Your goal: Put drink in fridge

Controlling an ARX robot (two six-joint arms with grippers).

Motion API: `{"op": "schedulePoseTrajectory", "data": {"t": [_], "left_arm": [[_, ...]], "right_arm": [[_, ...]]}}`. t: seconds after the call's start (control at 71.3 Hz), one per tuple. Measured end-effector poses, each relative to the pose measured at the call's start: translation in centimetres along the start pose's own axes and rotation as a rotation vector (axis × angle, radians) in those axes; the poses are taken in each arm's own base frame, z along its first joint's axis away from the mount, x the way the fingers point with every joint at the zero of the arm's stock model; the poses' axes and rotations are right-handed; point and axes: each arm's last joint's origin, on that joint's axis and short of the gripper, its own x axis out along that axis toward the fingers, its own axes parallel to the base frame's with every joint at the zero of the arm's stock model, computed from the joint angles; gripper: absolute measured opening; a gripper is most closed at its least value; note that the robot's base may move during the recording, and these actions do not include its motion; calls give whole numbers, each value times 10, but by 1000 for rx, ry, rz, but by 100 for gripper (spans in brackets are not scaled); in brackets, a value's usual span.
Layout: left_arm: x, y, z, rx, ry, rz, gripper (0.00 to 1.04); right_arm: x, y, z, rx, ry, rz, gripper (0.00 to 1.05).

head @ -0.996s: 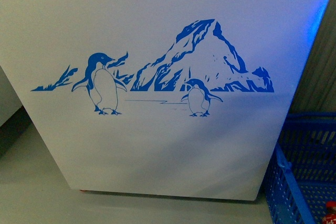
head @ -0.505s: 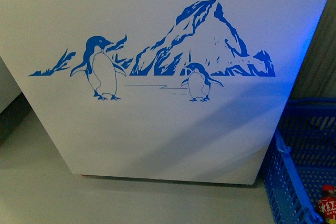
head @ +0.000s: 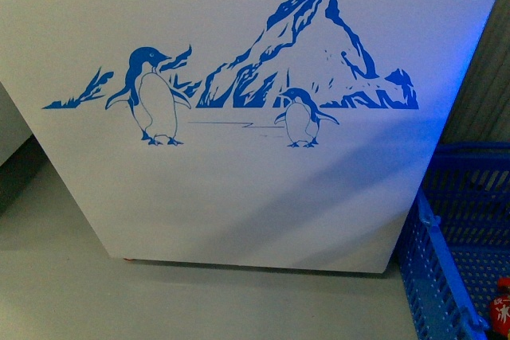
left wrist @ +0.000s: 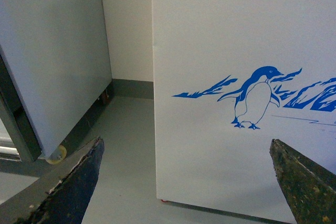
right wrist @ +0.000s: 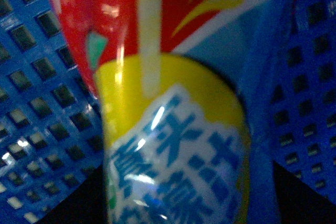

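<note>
The bottle should go in the fridge, so next I should grab it with my right gripper by its yellow-and-white labeled body (right wrist: 173,156).
The fridge (head: 239,205) fills the front view as a white panel with a blue penguin-and-mountain graphic; its left corner also shows in the left wrist view (left wrist: 220,35). A drink (right wrist: 173,145) with a red, yellow and blue-white label fills the right wrist view, lying in a blue mesh basket (right wrist: 37,103). My right gripper (right wrist: 178,208) is open, with the bottle very close between its dark fingers. My left gripper (left wrist: 186,192) is open and empty, facing the fridge's lower front. Neither arm shows in the front view.
The blue basket (head: 442,276) stands on the floor right of the fridge, with a red-topped bottle (head: 502,308) in it. A grey-white cabinet (left wrist: 52,61) on casters stands left of the fridge, with a strip of grey floor (left wrist: 123,145) between them.
In the front view the fridge graphic has shifted upward and the sticker at the panel's top has left the picture. The red-topped bottle still shows at the lower right corner.
</note>
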Motion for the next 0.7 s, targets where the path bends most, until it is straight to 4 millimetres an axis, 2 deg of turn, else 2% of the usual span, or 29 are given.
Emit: {"op": "schedulePoseTrajectory", "data": {"t": [0.07, 0.168, 0.28, 0.294, 0.379, 0.393, 0.491, 0.505, 0.575, 0.645, 0.701], "left_arm": [[0, 0, 0, 0, 0, 0, 97], [0, 0, 0, 0, 0, 0, 97], [0, 0, 0, 0, 0, 0, 97], [0, 0, 0, 0, 1, 0, 97], [0, 0, 0, 0, 0, 0, 97], [0, 0, 0, 0, 0, 0, 97], [0, 0, 0, 0, 0, 0, 97], [0, 0, 0, 0, 0, 0, 97], [0, 0, 0, 0, 0, 0, 97], [0, 0, 0, 0, 0, 0, 97], [0, 0, 0, 0, 0, 0, 97]], "right_arm": [[-11, -1, 0, 6, -9, 13, 51], [-38, -1, 2, 4, -48, 30, 45], [-80, 1, 11, -8, -121, 72, 41], [-90, 1, 14, -10, -135, 83, 41], [-126, 0, 21, -24, -190, 111, 40], [-138, 0, 23, -28, -208, 123, 40], [-183, -2, 27, -45, -260, 164, 40], [-196, -4, 28, -55, -277, 171, 40], [-229, -6, 28, -79, -324, 194, 40], [-285, -11, 28, -122, -432, 231, 40], [-316, -13, 29, -137, -504, 262, 40]]}}
